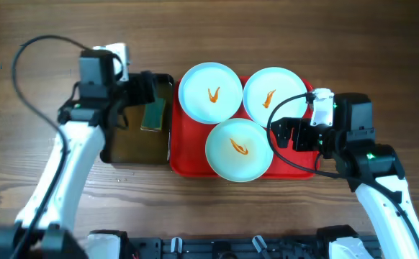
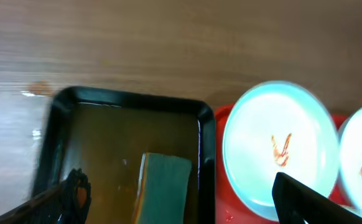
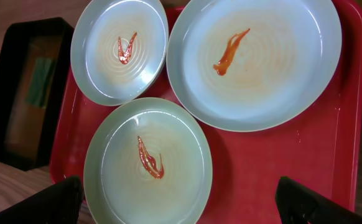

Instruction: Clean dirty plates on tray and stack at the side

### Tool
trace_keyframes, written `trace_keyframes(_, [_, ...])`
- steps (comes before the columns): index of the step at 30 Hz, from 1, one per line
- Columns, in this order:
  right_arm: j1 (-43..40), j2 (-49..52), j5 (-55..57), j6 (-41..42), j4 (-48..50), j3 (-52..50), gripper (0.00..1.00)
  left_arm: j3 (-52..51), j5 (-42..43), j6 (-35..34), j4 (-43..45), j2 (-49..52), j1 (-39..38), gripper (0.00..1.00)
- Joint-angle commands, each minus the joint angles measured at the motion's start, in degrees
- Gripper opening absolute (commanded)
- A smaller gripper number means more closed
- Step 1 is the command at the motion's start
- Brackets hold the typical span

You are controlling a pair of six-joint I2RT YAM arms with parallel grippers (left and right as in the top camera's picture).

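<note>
The green sponge (image 2: pixel 163 186) will clean the dirty plates. My left gripper should grab it next across its long sides, so its far end stays free.
Three pale blue-white plates with orange sauce squiggles sit on the red tray (image 1: pixel 188 164): one at the back left (image 1: pixel 209 91), one at the back right (image 1: pixel 275 94), one at the front (image 1: pixel 239 149). They also show in the right wrist view: back left (image 3: pixel 100 68), back right (image 3: pixel 274 74), front (image 3: pixel 125 180). My left gripper (image 2: pixel 175 202) is open above a green sponge (image 2: pixel 163 186) lying in the black tray (image 2: pixel 131 99) of brownish water. My right gripper (image 3: pixel 181 202) is open and empty, over the red tray (image 3: pixel 330 149) beside the front plate.
The black tray (image 1: pixel 116 147) with the sponge (image 1: pixel 153 114) stands directly left of the red tray. Bare wooden table (image 1: pixel 281 36) surrounds both trays. Cables run along both arms.
</note>
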Motion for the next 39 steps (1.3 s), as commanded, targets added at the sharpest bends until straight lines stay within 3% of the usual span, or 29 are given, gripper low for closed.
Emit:
trace_keyframes(1, [-0.2, 0.4, -1.1, -0.8, -0.1, 1.1, 1.00, 0.5, 0.8, 8.0, 1.2, 8.7, -2.6, 0.92])
trace_keyframes(8, [-0.2, 0.4, -1.1, -0.8, -0.3, 1.1, 1.00, 0.5, 0.9, 7.8, 1.2, 20.5, -3.4, 0.87])
trace_keyframes(15, [-0.2, 0.4, -1.1, -0.8, -0.3, 1.1, 0.99, 0.3, 1.2, 7.8, 0.7, 24.0, -5.4, 0.55])
trace_keyframes(21, [-0.2, 0.4, -1.1, -0.8, -0.3, 1.1, 1.00, 0.3, 1.2, 7.8, -1.5, 25.1, -5.4, 0.48])
trace_keyframes(27, [-0.2, 0.4, -1.1, -0.8, -0.3, 1.0, 0.99, -0.8, 1.2, 7.8, -2.8, 25.2, -5.4, 0.24])
trace_keyframes(30, [-0.2, 1.6, -1.1, -0.8, -0.7, 0.3, 0.99, -1.4, 1.2, 7.8, -2.8, 25.2, -5.4, 0.04])
trace_keyframes(32, [0.0, 3.1, -1.2, -0.8, -0.9, 0.2, 0.92, -1.4, 1.2, 7.8, -2.8, 25.2, -5.4, 0.04])
trace_keyframes(36, [1.5, 8.3, -1.8, -0.8, -0.9, 0.2, 0.69, -1.4, 1.2, 5.8, -3.0, 25.2, -5.4, 0.04])
trace_keyframes(39, [3.3, 12.8, -1.8, -0.8, -0.9, 0.2, 0.65, -1.4, 1.3, 4.3, -3.3, 25.2, -5.4, 0.04])
